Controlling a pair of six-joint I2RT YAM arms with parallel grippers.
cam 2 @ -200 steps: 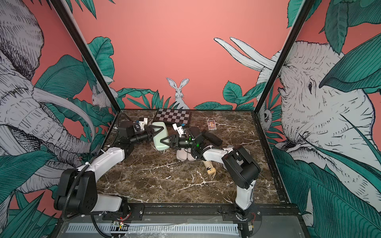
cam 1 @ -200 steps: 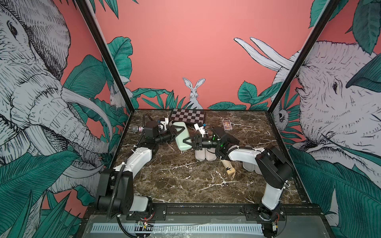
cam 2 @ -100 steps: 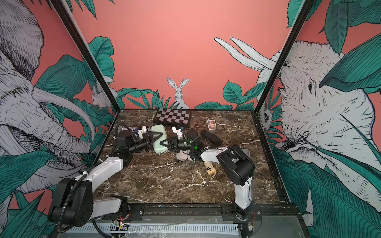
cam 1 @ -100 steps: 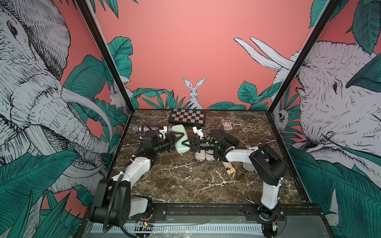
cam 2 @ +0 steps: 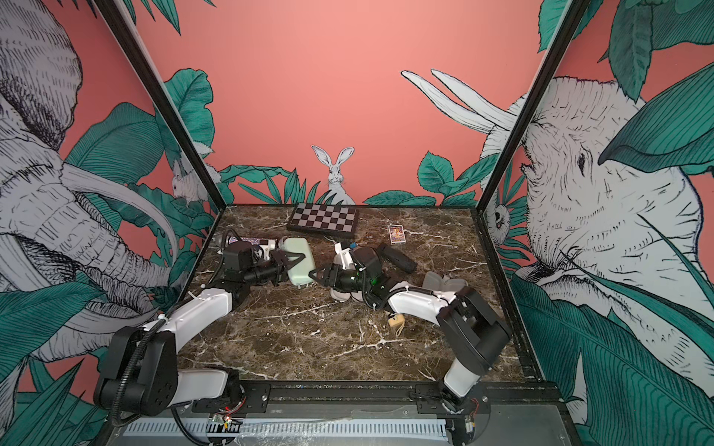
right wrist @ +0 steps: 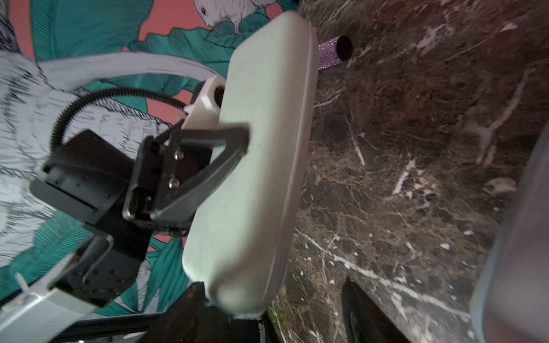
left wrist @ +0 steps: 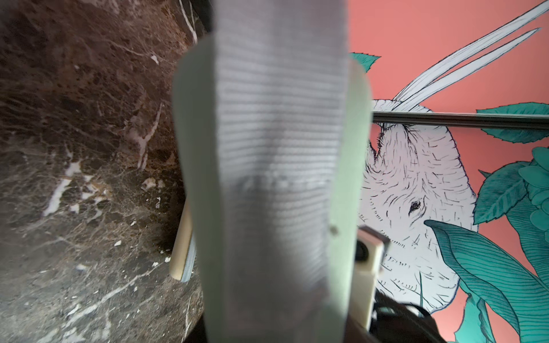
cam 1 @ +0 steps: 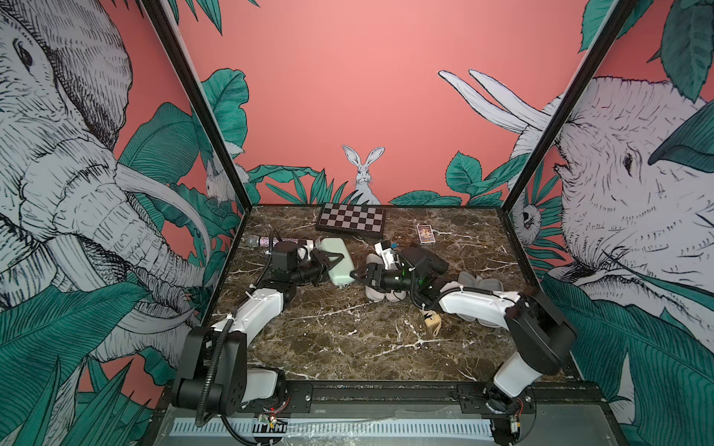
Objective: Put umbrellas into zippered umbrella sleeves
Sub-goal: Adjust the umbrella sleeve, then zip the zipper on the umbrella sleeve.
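Note:
The mint green sleeve needs to be unzipped for an umbrella. My right gripper should next pinch the sleeve's zipped edge at its near end.
The mint green sleeve (cam 1: pixel 342 247) (cam 2: pixel 299 251) is held up above the back left of the marble table, zipped edge showing in the right wrist view (right wrist: pixel 267 148). My left gripper (cam 1: pixel 339 262) is shut on it, one black finger (right wrist: pixel 217 148) pressed flat on the shell. My right gripper (cam 1: pixel 357 275) (right wrist: pixel 271 289) stands open at the sleeve's near end, a finger on either side. An opened cream sleeve (cam 1: pixel 376 295) lies under the right wrist. A cream umbrella (cam 1: pixel 432 319) with a wrist strap lies by the right forearm. A black oblong piece (cam 1: pixel 432 259) rests behind the right wrist.
A checkered board box (cam 1: pixel 351 221) and a small card box (cam 1: pixel 425 234) sit at the back. A glittery microphone (cam 1: pixel 264 241) lies behind the left wrist. Another opened grey-lined sleeve (cam 1: pixel 479 284) is partly under the right arm. Printed walls close in three sides.
The right gripper's jaws have spread wider at the sleeve's near end. The left arm has sunk lower, and the mint sleeve has settled slightly towards the table.

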